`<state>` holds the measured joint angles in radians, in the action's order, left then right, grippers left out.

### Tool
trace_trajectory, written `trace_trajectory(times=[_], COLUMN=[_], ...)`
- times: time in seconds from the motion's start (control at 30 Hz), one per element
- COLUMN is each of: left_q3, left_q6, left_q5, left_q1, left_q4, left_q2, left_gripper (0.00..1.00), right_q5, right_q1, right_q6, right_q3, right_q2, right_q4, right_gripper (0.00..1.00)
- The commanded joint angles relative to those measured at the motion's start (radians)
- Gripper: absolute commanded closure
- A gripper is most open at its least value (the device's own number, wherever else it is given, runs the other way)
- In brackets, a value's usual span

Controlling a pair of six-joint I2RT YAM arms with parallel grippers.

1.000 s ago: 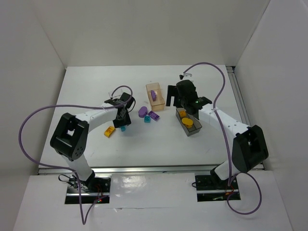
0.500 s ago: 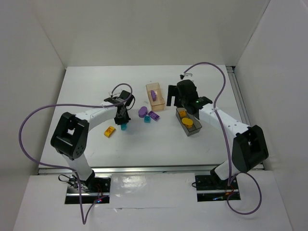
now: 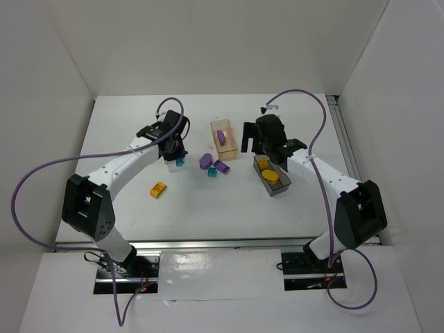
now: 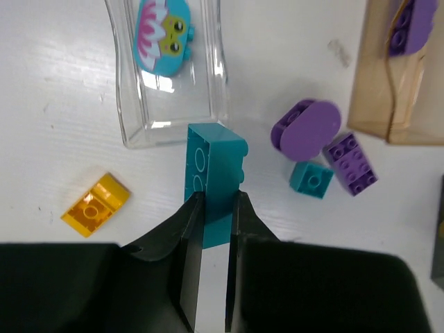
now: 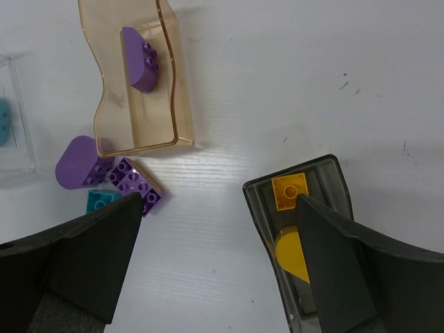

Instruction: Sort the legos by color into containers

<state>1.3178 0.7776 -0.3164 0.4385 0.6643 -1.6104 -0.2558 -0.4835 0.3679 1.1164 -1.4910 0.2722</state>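
Note:
The teal brick should stay in the robot's left gripper until the gripper has moved about 6 cm outward and the brick is over the clear container, because it would land on the tabletop outside if the gripper opened now.
My left gripper (image 4: 218, 196) is shut on a teal brick (image 4: 214, 177), which hangs just before the near end of the clear container (image 4: 132, 118). A pale teal oval lego (image 4: 163, 33) lies in that container. Loose on the table are a rounded purple piece (image 4: 305, 128), a purple brick (image 4: 351, 163), a small teal brick (image 4: 311, 179) and a yellow brick (image 4: 96, 205). The orange container (image 5: 177, 83) holds a purple lego (image 5: 141, 59). My right gripper (image 5: 218, 201) stands open beside the dark grey container (image 5: 253, 208), in which lie yellow legos (image 5: 289, 191).
The three containers stand in a row across the table's middle, the orange one (image 3: 223, 139) between the arms. White walls close in the table on the left, back and right. The left arm's purple cable (image 3: 41, 173) loops out to the left.
My left gripper has shut on the teal brick, lifted it off the table and carried it away from the arm's base towards the clear container. The right arm has not moved.

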Motion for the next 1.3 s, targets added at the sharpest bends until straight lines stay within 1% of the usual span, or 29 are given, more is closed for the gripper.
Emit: trace_trajectory(times=[0.0, 0.03, 0.1, 0.17, 0.2, 0.23, 0.27, 0.3, 0.33, 0.37, 0.4, 0.5, 0.53, 0.6, 0.63, 0.73, 0.77, 0.8, 0.83, 0.87, 0.97, 1.1, 1.23, 1.27], left_q3=[0.110, 0.133, 0.203, 0.247, 0.265, 0.311, 0.336, 0.363, 0.424, 0.452, 0.468, 0.431, 0.391, 0.347, 0.301, 0.239, 0.227, 0.215, 0.201, 0.189, 0.179, 0.179, 0.179, 0.179], left_q6=[-0.044, -0.057, -0.069, -0.078, -0.089, -0.089, -0.103, -0.103, -0.103, -0.103, -0.103, -0.090, -0.090, -0.104, -0.113, -0.139, -0.140, -0.162, -0.172, -0.172, -0.182, -0.182, -0.192, -0.192], left_q5=[-0.021, -0.021, -0.010, -0.001, -0.001, -0.001, -0.021, -0.021, -0.030, -0.030, -0.030, -0.021, -0.021, 0.022, 0.040, 0.135, 0.154, 0.186, 0.186, 0.186, 0.206, 0.231, 0.212, 0.212], left_q1=[-0.047, -0.058, -0.082, -0.101, -0.113, -0.113, -0.113, -0.113, -0.124, -0.124, -0.124, -0.113, -0.086, -0.060, -0.026, 0.026, 0.066, 0.087, 0.109, 0.149, 0.180, 0.180, 0.180, 0.180], left_q4=[0.020, 0.029, 0.040, 0.040, 0.040, 0.040, 0.049, 0.064, 0.084, 0.136, 0.146, 0.120, 0.109, 0.063, 0.046, 0.009, 0.009, -0.003, -0.017, -0.026, -0.038, -0.066, -0.066, -0.066], left_q2=[-0.029, -0.048, -0.111, -0.152, -0.195, -0.219, -0.244, -0.268, -0.313, -0.330, -0.330, -0.272, -0.249, -0.185, -0.169, -0.157, -0.170, -0.190, -0.201, -0.215, -0.278, -0.324, -0.387, -0.401], left_gripper=[0.95, 0.95, 0.91, 0.91, 0.89, 0.84, 0.60, 0.41, 0.29, 0.27, 0.24, 0.23, 0.25, 0.28, 0.30, 0.32, 0.32, 0.30, 0.26, 0.17, 0.11, 0.17, 0.20, 0.23], right_q5=[-0.022, -0.022, -0.031, -0.031, -0.031, -0.042, -0.042, -0.042, -0.042, -0.042, -0.052, -0.062, -0.062, -0.053, -0.043, -0.043, -0.034, -0.034, -0.034, -0.034, -0.034, -0.043, -0.043, -0.043], right_q1=[0.008, 0.008, 0.008, 0.008, 0.008, 0.008, 0.008, 0.008, 0.008, 0.008, 0.008, 0.008, 0.008, 0.008, 0.008, 0.008, 0.008, 0.008, 0.008, 0.008, 0.008, 0.008, 0.008, 0.008], right_q6=[-0.015, -0.015, -0.015, -0.024, -0.024, -0.024, -0.024, -0.024, -0.024, -0.024, -0.024, -0.024, -0.024, -0.014, -0.014, -0.004, -0.004, -0.004, -0.004, -0.004, 0.005, 0.005, 0.005, 0.005], right_q3=[0.046, 0.046, 0.055, 0.056, 0.056, 0.068, 0.068, 0.078, 0.079, 0.079, 0.079, 0.068, 0.056, 0.046, 0.046, 0.037, 0.037, 0.037, 0.023, 0.013, 0.013, 0.013, 0.013, 0.013], right_q2=[0.041, 0.050, 0.051, 0.051, 0.051, 0.060, 0.060, 0.060, 0.060, 0.069, 0.069, 0.097, 0.109, 0.118, 0.118, 0.118, 0.118, 0.118, 0.118, 0.118, 0.118, 0.118, 0.109, 0.109], right_q4=[0.012, 0.012, 0.024, 0.033, 0.042, 0.042, 0.056, 0.070, 0.070, 0.079, 0.079, 0.079, 0.079, 0.070, 0.070, 0.070, 0.070, 0.070, 0.070, 0.070, 0.070, 0.079, 0.070, 0.070], right_gripper=[0.02, 0.02, 0.02, 0.02, 0.02, 0.02, 0.02, 0.02, 0.02, 0.02, 0.02, 0.02, 0.02, 0.02, 0.02, 0.02, 0.02, 0.02, 0.02, 0.02, 0.02, 0.02, 0.02, 0.02])
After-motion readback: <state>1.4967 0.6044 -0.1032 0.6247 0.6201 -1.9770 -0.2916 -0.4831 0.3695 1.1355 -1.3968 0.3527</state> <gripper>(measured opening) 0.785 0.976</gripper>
